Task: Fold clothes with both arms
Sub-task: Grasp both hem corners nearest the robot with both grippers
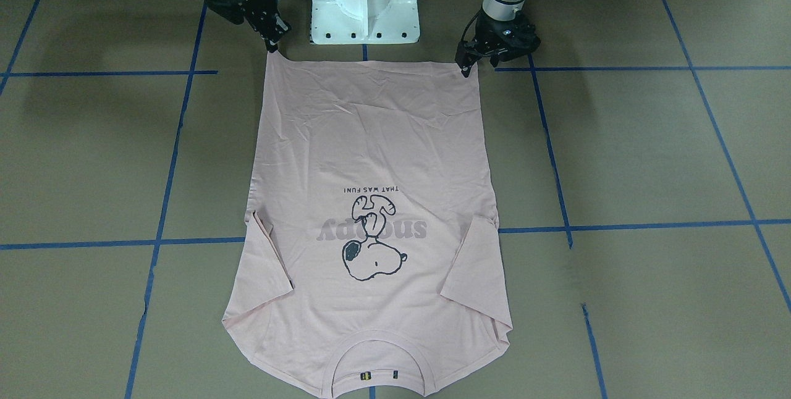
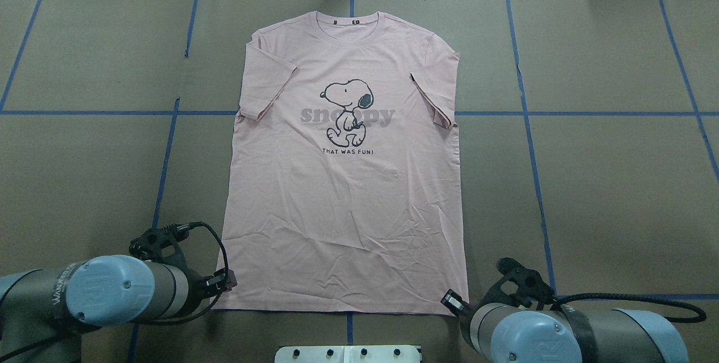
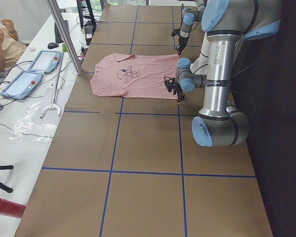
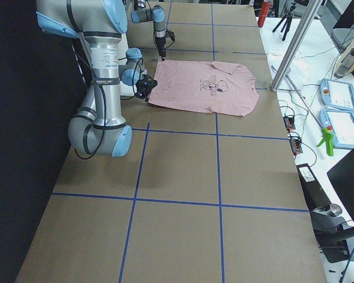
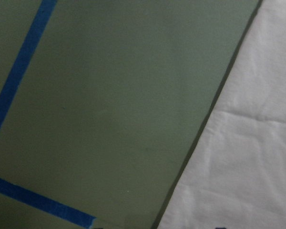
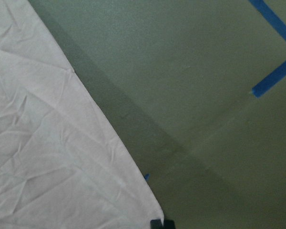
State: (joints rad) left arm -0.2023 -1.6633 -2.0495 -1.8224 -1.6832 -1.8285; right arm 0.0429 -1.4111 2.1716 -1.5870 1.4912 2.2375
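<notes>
I will next use my left gripper to grab the T-shirt by its hem corner [image 1: 471, 66]. Then I will fold the T-shirt's lower half over toward the T-shirt's collar [image 1: 378, 347].
The light pink Snoopy T-shirt [image 2: 342, 211] lies flat and print up on the brown table, its collar at the far side and its hem toward the robot. The sleeves are folded in over the body. My left gripper [image 2: 227, 284] is low at the hem's left corner and also shows in the front view [image 1: 469, 68]. In the left wrist view its fingertips stand apart over the shirt's edge [image 5: 248, 167], so it is open. My right gripper [image 2: 451, 300] is at the hem's right corner. Its tips [image 1: 272, 47] look pinched on that corner, which is drawn to a point.
The white pedestal base [image 1: 364, 4] stands between the arms, just behind the hem. Blue tape lines [image 2: 163, 172] cross the table. At the far side are a metal pole [image 3: 64, 34] and the operators' bench with tablets [image 3: 24, 79].
</notes>
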